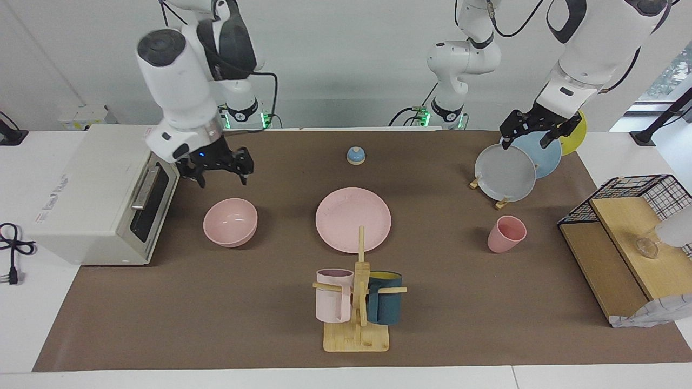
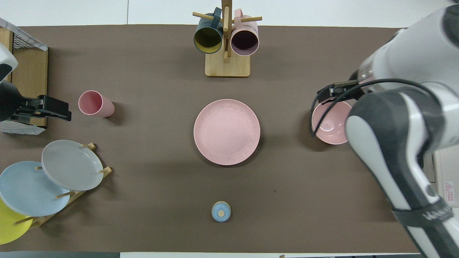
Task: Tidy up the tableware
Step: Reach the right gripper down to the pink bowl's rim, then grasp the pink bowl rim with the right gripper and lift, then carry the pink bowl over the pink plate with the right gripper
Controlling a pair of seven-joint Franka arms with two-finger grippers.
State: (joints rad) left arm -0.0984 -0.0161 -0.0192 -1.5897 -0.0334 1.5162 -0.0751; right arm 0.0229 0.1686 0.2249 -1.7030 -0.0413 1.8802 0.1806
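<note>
The pink bowl should go together with the pink plate (image 2: 226, 132), so next my right gripper will pick up the bowl by its rim (image 2: 318, 111).
The pink plate (image 1: 353, 219) (image 2: 226, 132) lies flat at the table's middle. The pink bowl (image 1: 230, 221) (image 2: 328, 125) stands toward the right arm's end, beside the toaster oven. The pink cup (image 1: 505, 234) (image 2: 95, 104) stands upright toward the left arm's end. My right gripper (image 1: 220, 175) (image 2: 321, 96) is open and empty, raised over the bowl's rim without touching it. My left gripper (image 1: 530, 141) (image 2: 66, 113) is open and empty, waiting in the air by the upright plates.
A white toaster oven (image 1: 92, 200) (image 2: 446, 186) stands at the right arm's end. A rack of grey, blue and yellow plates (image 1: 505, 173) (image 2: 71, 165), a mug tree (image 1: 359, 302) (image 2: 226, 39), a small blue bell (image 1: 356, 155) (image 2: 221, 211) and a wire shelf (image 1: 621, 232) (image 2: 25, 68) also stand on the table.
</note>
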